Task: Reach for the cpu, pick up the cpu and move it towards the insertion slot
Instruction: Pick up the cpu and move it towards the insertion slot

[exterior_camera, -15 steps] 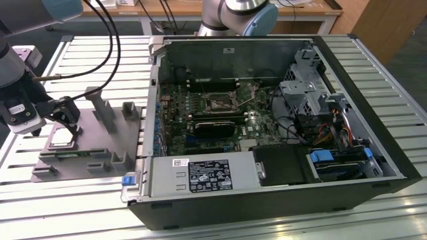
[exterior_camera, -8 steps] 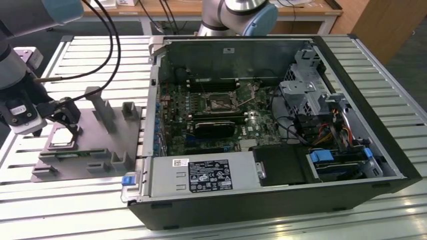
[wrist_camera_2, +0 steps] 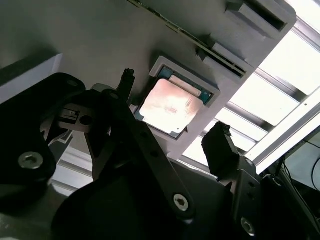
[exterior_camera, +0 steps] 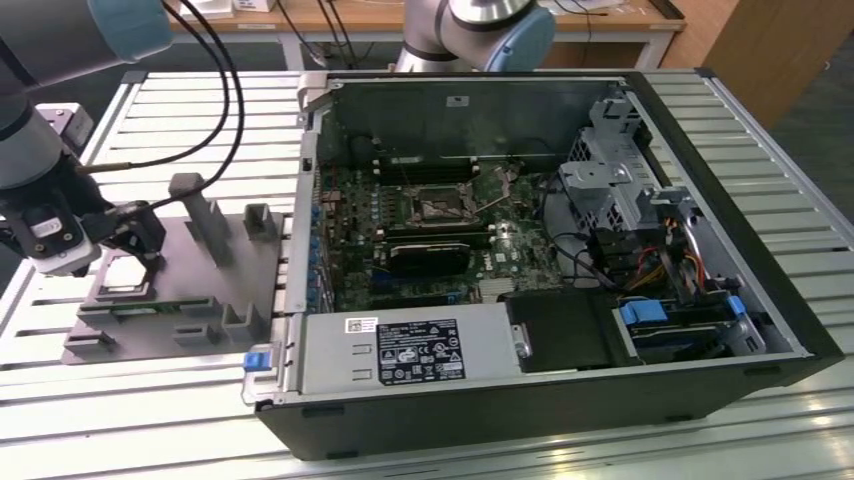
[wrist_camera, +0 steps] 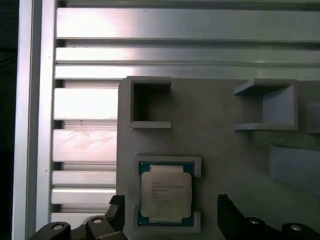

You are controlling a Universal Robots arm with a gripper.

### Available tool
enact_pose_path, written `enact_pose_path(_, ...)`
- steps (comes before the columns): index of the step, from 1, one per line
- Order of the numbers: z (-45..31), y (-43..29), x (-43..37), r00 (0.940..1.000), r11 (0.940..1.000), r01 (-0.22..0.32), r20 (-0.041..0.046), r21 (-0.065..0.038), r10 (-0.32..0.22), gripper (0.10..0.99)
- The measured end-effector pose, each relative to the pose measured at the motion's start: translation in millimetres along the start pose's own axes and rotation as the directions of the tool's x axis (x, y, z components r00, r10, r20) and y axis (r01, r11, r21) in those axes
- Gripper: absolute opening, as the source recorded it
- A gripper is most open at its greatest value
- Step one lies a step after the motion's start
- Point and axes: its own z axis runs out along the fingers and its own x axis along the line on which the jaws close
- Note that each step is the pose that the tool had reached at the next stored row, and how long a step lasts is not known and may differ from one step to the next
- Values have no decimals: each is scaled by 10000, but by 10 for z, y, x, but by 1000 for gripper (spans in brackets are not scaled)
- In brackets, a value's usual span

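Note:
The robot's gripper next needs to grab the cpu by the open middle of its side edges to pick it up. The raised sides of the nest wrap around the cpu's ends and corners.
The cpu (wrist_camera: 165, 192) is a small square chip with a silvery top. It lies flat in a shallow nest on the grey fixture plate (wrist_camera: 220, 140), at the exterior view's left. My gripper (wrist_camera: 170, 206) hangs open just over it, one dark finger on each side and neither touching the chip. In the second wrist view the cpu (wrist_camera_2: 169, 106) shows between the two fingertips of the gripper (wrist_camera_2: 173, 106). From outside, the gripper (exterior_camera: 144, 252) hovers over the cpu (exterior_camera: 124, 280). The insertion slot (exterior_camera: 438, 205) is a square socket on the green motherboard inside the open case.
The open computer case (exterior_camera: 747, 200) fills the exterior view's right, its wall close to the fixture. Upright grey blocks (exterior_camera: 200, 215) rise from the fixture plate beside the gripper. Black cables (exterior_camera: 227, 90) trail from my arm. My arm's base (exterior_camera: 467, 30) stands behind the case on the slatted metal table (exterior_camera: 80, 410).

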Motion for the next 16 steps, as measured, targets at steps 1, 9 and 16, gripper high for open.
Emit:
enact_pose_path(1,13,10,0,10000,10000,-1,-1,0,1,820)
enact_pose_path(9,84,31,9,10000,10000,-17,0,0,17,737)
enact_pose_path(16,123,48,25,10000,10000,-27,0,0,27,737)
